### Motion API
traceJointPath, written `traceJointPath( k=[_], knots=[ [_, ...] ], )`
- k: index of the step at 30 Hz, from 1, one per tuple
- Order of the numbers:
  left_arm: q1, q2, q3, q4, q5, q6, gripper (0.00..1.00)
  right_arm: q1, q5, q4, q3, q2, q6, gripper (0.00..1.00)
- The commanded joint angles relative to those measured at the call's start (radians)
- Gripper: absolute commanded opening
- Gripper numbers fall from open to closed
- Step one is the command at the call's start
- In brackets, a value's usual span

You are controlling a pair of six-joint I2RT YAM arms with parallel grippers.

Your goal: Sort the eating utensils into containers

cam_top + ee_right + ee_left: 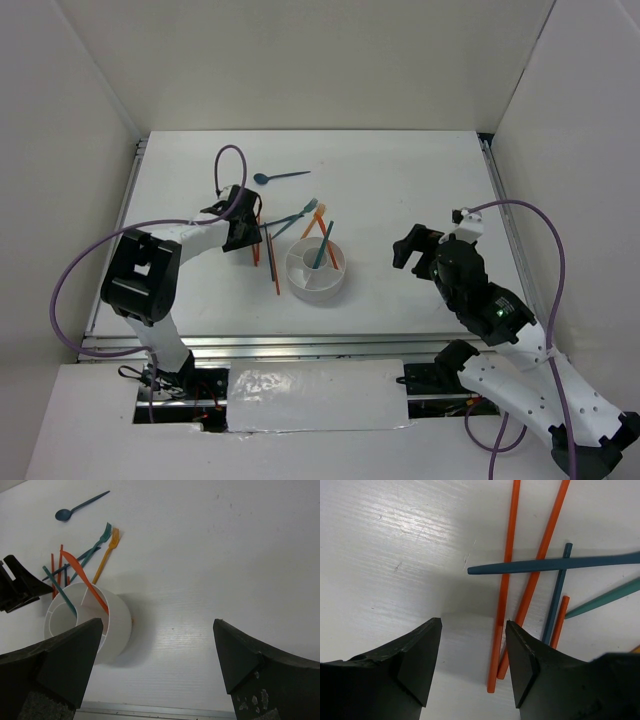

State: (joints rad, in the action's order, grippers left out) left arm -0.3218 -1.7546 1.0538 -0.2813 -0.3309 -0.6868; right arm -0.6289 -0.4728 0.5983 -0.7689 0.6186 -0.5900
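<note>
I should next grab the orange chopstick with my left gripper near its middle, so its near end can point down into the container while its far end sticks up.
The white round container stands mid-table, with one orange utensil and two teal chopsticks leaning in its compartments. Left of it lie loose chopsticks, a teal fork, an orange fork and a blue spoon. My left gripper is open, low over the table. The end of an orange chopstick lies between its jaws, close to the right finger and not gripped. A second orange chopstick and a dark teal chopstick cross beside it. My right gripper hangs open right of the container, holding nothing.
A metal rail runs along the table's near edge, and white walls enclose the sides and back. Bare tabletop stretches between the container and the right wall. The left arm's purple cable loops above its wrist.
</note>
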Motion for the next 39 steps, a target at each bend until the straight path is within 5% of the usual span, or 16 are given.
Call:
traceJointPath(
  k=[1,21,24,33,39],
  knots=[
    [-0.005,0.032,0.029,0.016,-0.008,-0.008,0.67,-0.006,-0.001,-0.023,-0.030,0.003,0.001,1.00],
    [-0.006,-0.115,0.109,-0.045,-0.049,-0.033,0.55,-0.008,-0.007,-0.017,-0.030,0.009,-0.002,1.00],
    [-0.006,-0.121,0.106,-0.050,-0.060,-0.030,0.48,-0.005,-0.007,-0.018,-0.029,0.009,-0.004,1.00],
    [0.012,-0.044,0.117,-0.117,-0.114,-0.026,0.02,-0.008,-0.001,-0.023,-0.029,0.006,-0.004,1.00],
    [0.047,0.122,0.152,-0.202,-0.190,0.004,0.00,-0.006,-0.010,-0.017,-0.021,-0.014,-0.007,1.00]
  ],
)
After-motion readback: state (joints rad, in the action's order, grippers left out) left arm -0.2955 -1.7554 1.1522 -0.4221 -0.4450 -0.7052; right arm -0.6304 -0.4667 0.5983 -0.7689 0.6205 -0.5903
